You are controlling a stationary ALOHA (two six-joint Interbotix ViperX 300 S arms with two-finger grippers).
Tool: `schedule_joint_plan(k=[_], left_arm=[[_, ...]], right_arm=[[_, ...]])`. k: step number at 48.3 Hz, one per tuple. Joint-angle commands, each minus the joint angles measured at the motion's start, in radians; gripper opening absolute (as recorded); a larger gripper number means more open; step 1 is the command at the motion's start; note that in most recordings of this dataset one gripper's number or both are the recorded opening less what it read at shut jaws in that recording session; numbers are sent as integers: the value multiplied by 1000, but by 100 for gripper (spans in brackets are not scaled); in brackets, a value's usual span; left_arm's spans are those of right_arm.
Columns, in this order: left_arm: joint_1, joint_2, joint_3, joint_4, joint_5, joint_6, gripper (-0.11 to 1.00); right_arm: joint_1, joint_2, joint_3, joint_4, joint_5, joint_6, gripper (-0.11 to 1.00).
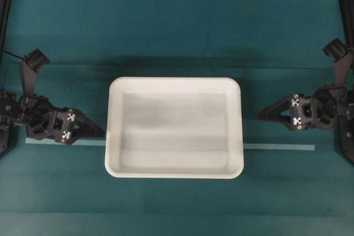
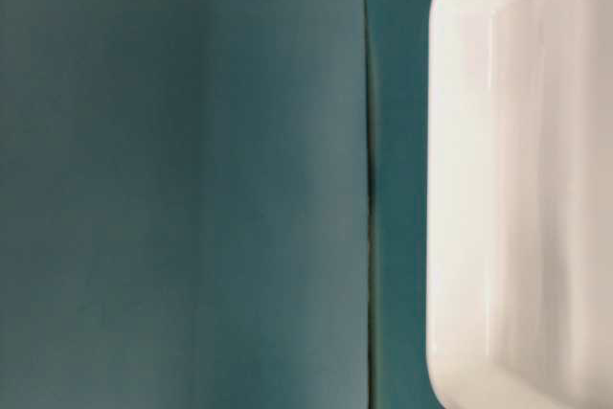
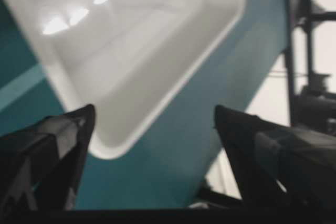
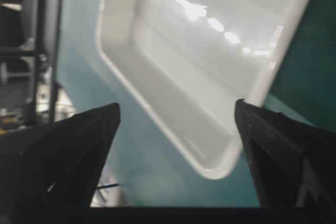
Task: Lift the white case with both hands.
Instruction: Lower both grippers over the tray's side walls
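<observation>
I will grab the white case (image 1: 175, 131) next with my left gripper by the rim of its short side (image 1: 110, 126), so that I can lift it with both hands.
The white case (image 1: 175, 131) lies flat and empty on the teal table, in the middle of the overhead view. My left gripper (image 1: 100, 133) points at its left rim, with the tips a short gap away. My right gripper (image 1: 260, 115) points at its right rim from a little farther off. In the left wrist view the left gripper (image 3: 152, 121) stands open, with a corner of the case (image 3: 136, 40) ahead of its fingers. The right gripper (image 4: 176, 114) is also open, facing a corner of the case (image 4: 210, 40). Neither touches the case. The table-level view shows only the case's side (image 2: 517, 179).
A pale blue tape strip (image 1: 279, 147) runs across the table and passes under the case. Black frame posts (image 1: 345, 4) stand at the table's far corners. A seam in the teal cover (image 2: 368, 179) runs beside the case.
</observation>
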Motion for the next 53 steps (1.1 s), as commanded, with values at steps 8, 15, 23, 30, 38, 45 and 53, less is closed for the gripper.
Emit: schedule_joint_plan(k=[8,15,23,30,38,45,53], left_arm=[[15,92,78,6,-181,28,98],[44,129,101,6,-272,75,98],[80,173,126,6,-356,118,98],[86,224,138,6,-391,120,98],[97,299,121,3,-453,124,97],[107,347,114,3,-511,129,97],[109,376,92,3,-532,133,97]], right_arm=[[37,155,38,11,-190,9,92],[84,261,69,41,-387,37,92],[117,380,109,46,-554,98,92],[118,453,109,46,-615,115,92],[118,520,78,46,-641,118,92],[117,561,48,46,-641,118,92],[109,601,23,46,-641,118,92]])
